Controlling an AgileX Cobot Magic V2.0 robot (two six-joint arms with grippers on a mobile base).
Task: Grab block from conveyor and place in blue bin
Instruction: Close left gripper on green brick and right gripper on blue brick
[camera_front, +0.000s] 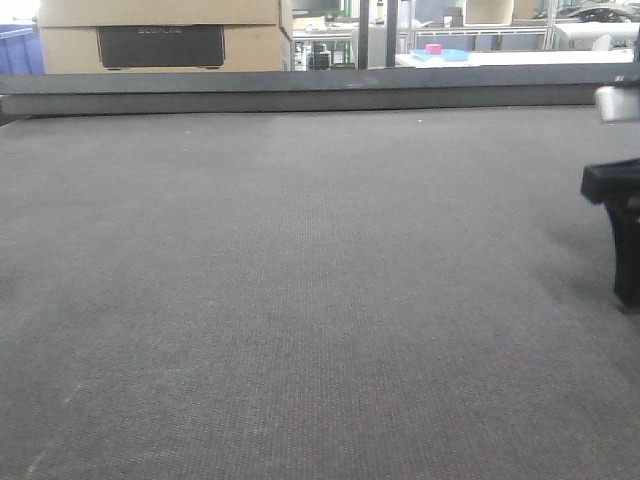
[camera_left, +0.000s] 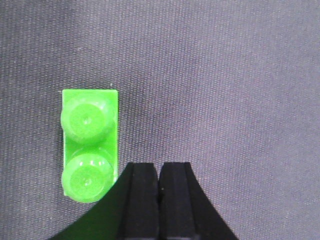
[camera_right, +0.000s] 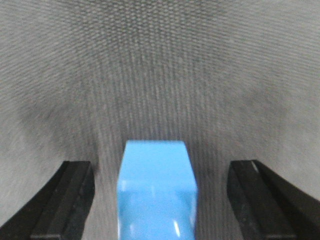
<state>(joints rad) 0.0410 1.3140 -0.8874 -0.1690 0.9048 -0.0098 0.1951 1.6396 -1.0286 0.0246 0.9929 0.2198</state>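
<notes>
My right gripper grabs the long sides of the light blue block next, so that the block goes in the blue bin (camera_front: 18, 50).
The conveyor (camera_front: 300, 300) is a wide dark grey woven belt filling the front view. In the left wrist view a bright green block (camera_left: 89, 145) with two round studs lies on the belt. My left gripper (camera_left: 160, 170) is shut and empty, with the green block just to the left of its fingers. In the right wrist view a light blue block (camera_right: 156, 195) lies on the belt between the wide-apart fingers of my open right gripper (camera_right: 160, 172), touching neither. A blue bin (camera_front: 18, 50) shows partly beyond the belt at the far left.
A dark metal rail (camera_front: 300, 92) edges the belt's far side. Cardboard boxes (camera_front: 160, 35) stand behind it. A black part of my right arm (camera_front: 622, 235) reaches in at the right edge. A light blue tray (camera_front: 442, 54) sits on a far table.
</notes>
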